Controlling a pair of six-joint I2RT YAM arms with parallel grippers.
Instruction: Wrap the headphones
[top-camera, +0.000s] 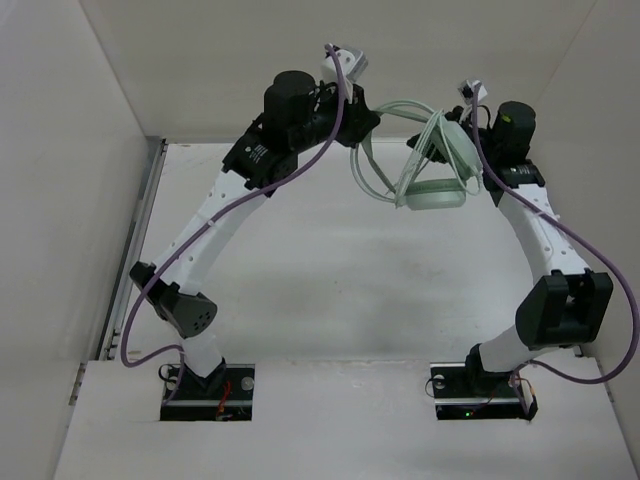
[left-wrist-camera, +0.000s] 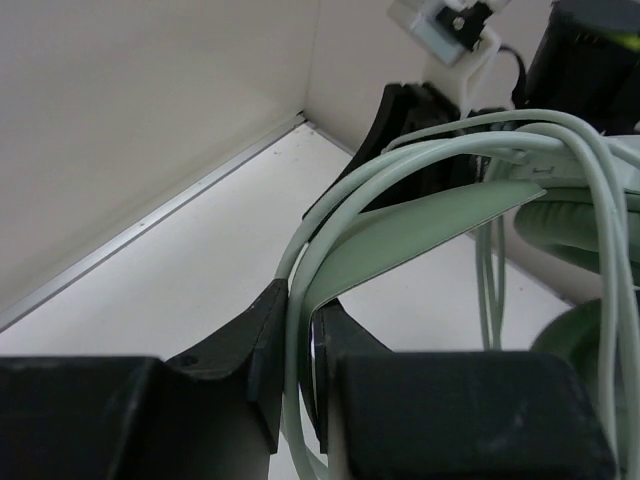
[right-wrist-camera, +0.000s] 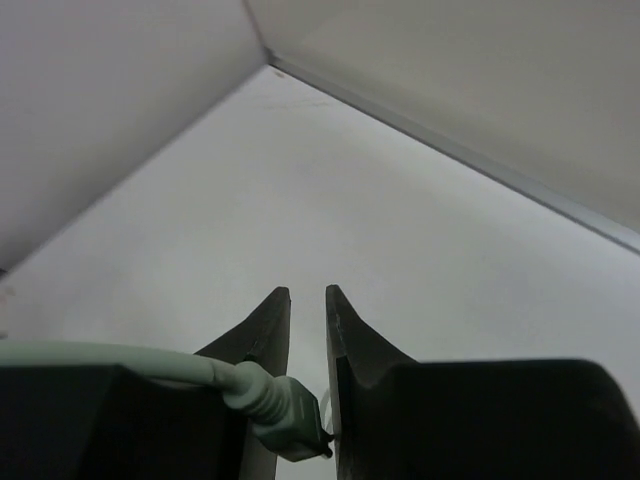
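Observation:
My right gripper is to grab the cable by its plug end next, as the long part of the cable is already looped along the headband and the plug end is still loose.
The pale mint headphones hang in the air between my two raised arms at the back of the table. The thin headband and ear cups fill the right of the left wrist view. Several loops of pale cable run over the headband. My left gripper is shut on the headband, with cable strands beside it. My right gripper is nearly closed, with the cable's plug end between its fingers. The plug tip touches the right finger.
White enclosure walls stand close behind and on both sides. A metal strip runs along the table's left edge. Purple arm cables loop beside both arms. The white table top lies below the hanging headphones.

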